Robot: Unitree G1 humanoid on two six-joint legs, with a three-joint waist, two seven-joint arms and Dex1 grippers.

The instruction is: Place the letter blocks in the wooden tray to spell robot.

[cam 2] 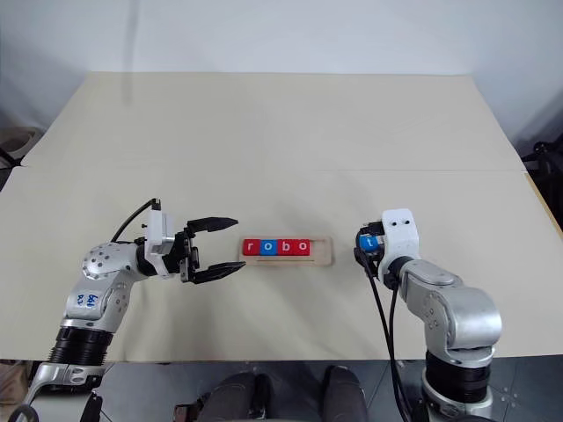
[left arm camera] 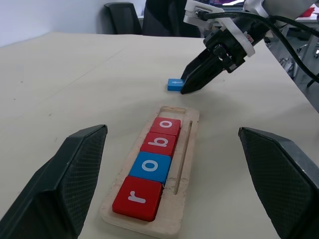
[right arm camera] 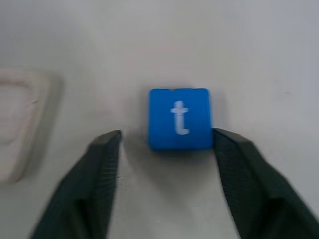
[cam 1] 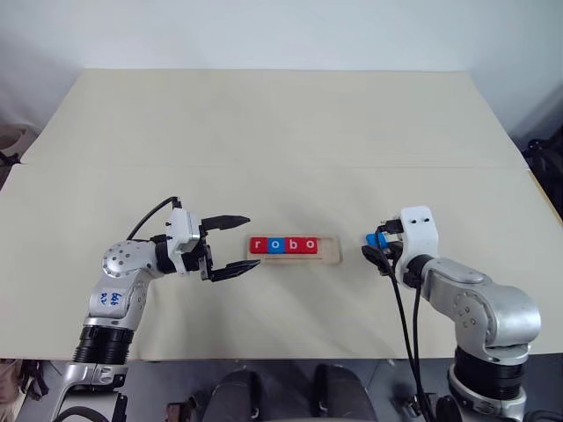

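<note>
The right gripper will next take hold of the blue t block (right arm camera: 179, 118) by its sides, to finish spelling robot in the wooden tray (right arm camera: 20, 124).
The wooden tray (cam 1: 328, 250) lies at the middle of the table. Four letter blocks in it read r (left arm camera: 137, 196), o (left arm camera: 152, 166), b (left arm camera: 160, 143), o (left arm camera: 167, 125): red, blue, red, red. Its right-end slot is bare. A blue t block (right arm camera: 179, 118) lies flat on the table just right of the tray. My right gripper (right arm camera: 167, 135) is open and angled down over it, one finger on each side, the left one (right arm camera: 107, 147) standing off from the block. My left gripper (cam 1: 252, 241) is open with nothing in it, level, just left of the tray.
The pale tabletop (cam 1: 281, 132) stretches wide behind the tray, with a seam across its middle. Black cables (cam 1: 406, 325) hang from my right arm near the table's front edge.
</note>
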